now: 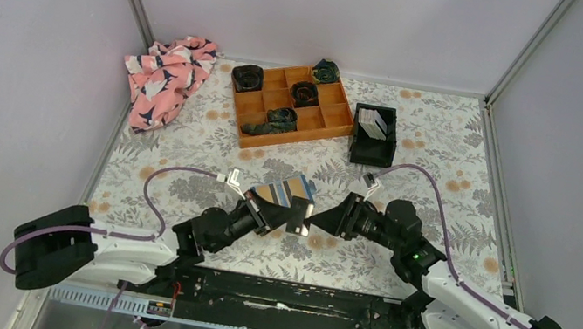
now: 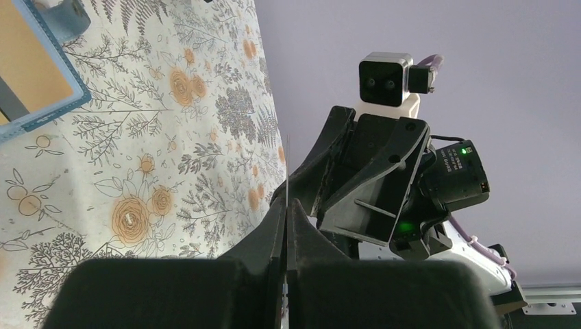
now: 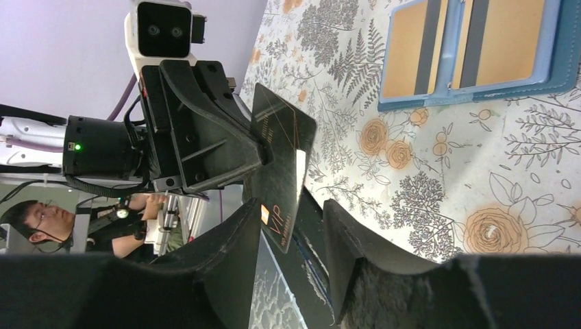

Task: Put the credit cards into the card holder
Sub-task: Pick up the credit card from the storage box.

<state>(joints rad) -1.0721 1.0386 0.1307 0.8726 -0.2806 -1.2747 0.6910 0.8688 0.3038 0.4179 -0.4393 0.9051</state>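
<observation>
The card's VIP corner (image 1: 307, 223) reaches in past my right gripper's fingers, so I should close it.
A dark credit card (image 3: 282, 154) marked VIP is held upright above the table, with my left gripper (image 1: 300, 216) shut on its edge. In the left wrist view the card (image 2: 288, 164) shows edge-on as a thin line between the closed fingertips. My right gripper (image 3: 293, 223) faces the left one with its jaws open on either side of the card's free end; the left finger (image 3: 236, 236) lies close against it. The card holder (image 1: 288, 190) lies open on the table just behind both grippers, teal with tan pockets (image 3: 473, 51). More credit cards (image 1: 372, 122) stand in a black bin.
The black square bin (image 1: 373, 151) sits at the back right. An orange compartment tray (image 1: 326, 117) with rolled dark items stands beside it. A pink patterned cloth (image 1: 165, 78) lies at the back left. Grey walls enclose the flowered table.
</observation>
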